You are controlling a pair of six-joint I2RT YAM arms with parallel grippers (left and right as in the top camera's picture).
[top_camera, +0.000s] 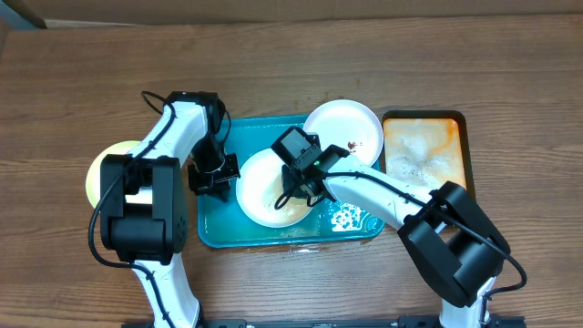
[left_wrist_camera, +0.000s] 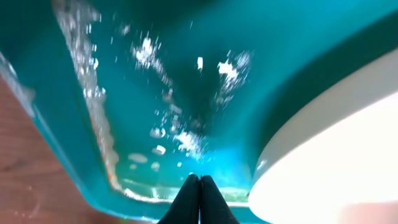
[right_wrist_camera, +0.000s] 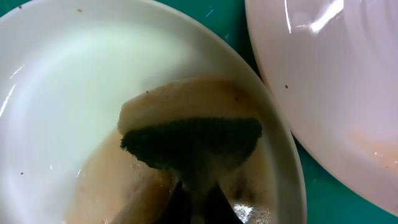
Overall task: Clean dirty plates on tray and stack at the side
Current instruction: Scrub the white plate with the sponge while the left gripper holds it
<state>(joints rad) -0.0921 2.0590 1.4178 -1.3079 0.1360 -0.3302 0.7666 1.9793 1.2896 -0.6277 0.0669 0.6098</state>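
Note:
My left gripper will open again next to grab the white plate (top_camera: 264, 189) by its near rim (top_camera: 240, 193). It is shut beside the plate now.
The teal tray (top_camera: 211, 228) holds a white plate (top_camera: 260, 187) with brownish soapy water in it. A second white plate (top_camera: 351, 126) with brown specks leans over the tray's far right rim. A pale yellow-green plate (top_camera: 98, 169) lies on the table left of the tray, mostly hidden by the left arm. My right gripper (right_wrist_camera: 198, 202) is shut on a sponge (right_wrist_camera: 193, 140) with a dark scouring face, pressed into the white plate (right_wrist_camera: 74, 93). My left gripper (left_wrist_camera: 199, 186) is shut and empty over the wet tray floor (left_wrist_camera: 174, 81), just left of the plate's edge (left_wrist_camera: 323, 149).
An orange dark-rimmed tray (top_camera: 425, 150) with foam stands right of the teal tray. Soap suds (top_camera: 346, 217) lie in the teal tray's near right corner. Wooden table surrounds both trays.

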